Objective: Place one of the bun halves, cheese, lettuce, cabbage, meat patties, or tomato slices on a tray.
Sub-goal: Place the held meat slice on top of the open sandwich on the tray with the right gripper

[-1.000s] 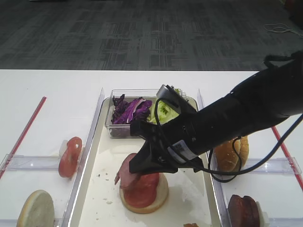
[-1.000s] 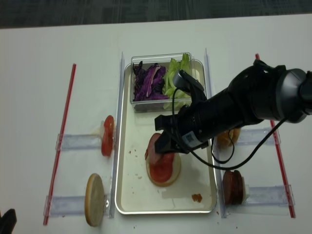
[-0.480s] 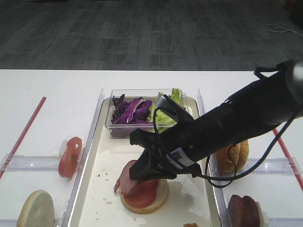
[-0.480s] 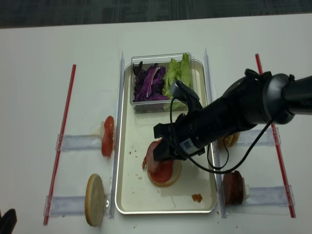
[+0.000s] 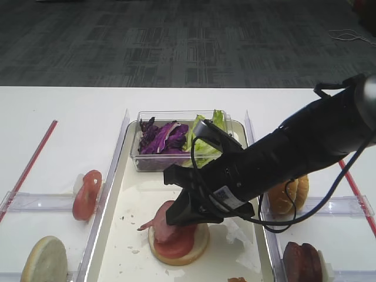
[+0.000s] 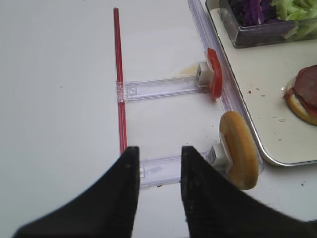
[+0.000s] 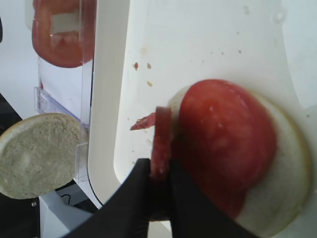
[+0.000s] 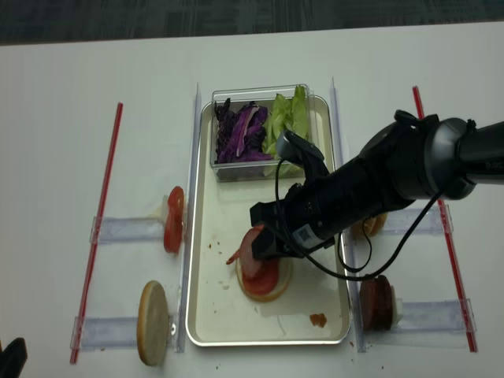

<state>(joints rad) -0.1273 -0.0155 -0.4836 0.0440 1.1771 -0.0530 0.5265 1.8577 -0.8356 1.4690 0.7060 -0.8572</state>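
The robot's right gripper is ready to open and should let go: the meat patty leans against the tomato slice in the right wrist view.
My right gripper (image 7: 159, 172) is shut on a reddish meat patty (image 7: 161, 136), held on edge over the left side of the cream tray (image 7: 111, 99). The patty leans against a tomato slice (image 7: 225, 144) that lies on a bun half (image 7: 282, 198) on the tray. From above, the gripper (image 8: 266, 246) and patty (image 8: 250, 258) sit mid-tray. The left gripper (image 6: 159, 151) hangs open over bare table, left of the tray, with nothing between its fingers. Cabbage (image 8: 239, 130) and lettuce (image 8: 288, 116) fill a clear tub (image 8: 260, 172) at the tray's far end.
Clear holders flank the tray. The left ones carry a tomato slice (image 8: 173, 219) and a bun half (image 8: 153, 323); the right ones carry a bun half (image 8: 368, 227) and a meat patty (image 8: 376, 302). Red straws (image 8: 106, 213) lie along both outer sides. A red scrap (image 8: 318, 319) lies near the tray's front.
The right gripper has come down and slightly forward with the patty, bringing it low against the tomato-topped bun. The grip stays shut.
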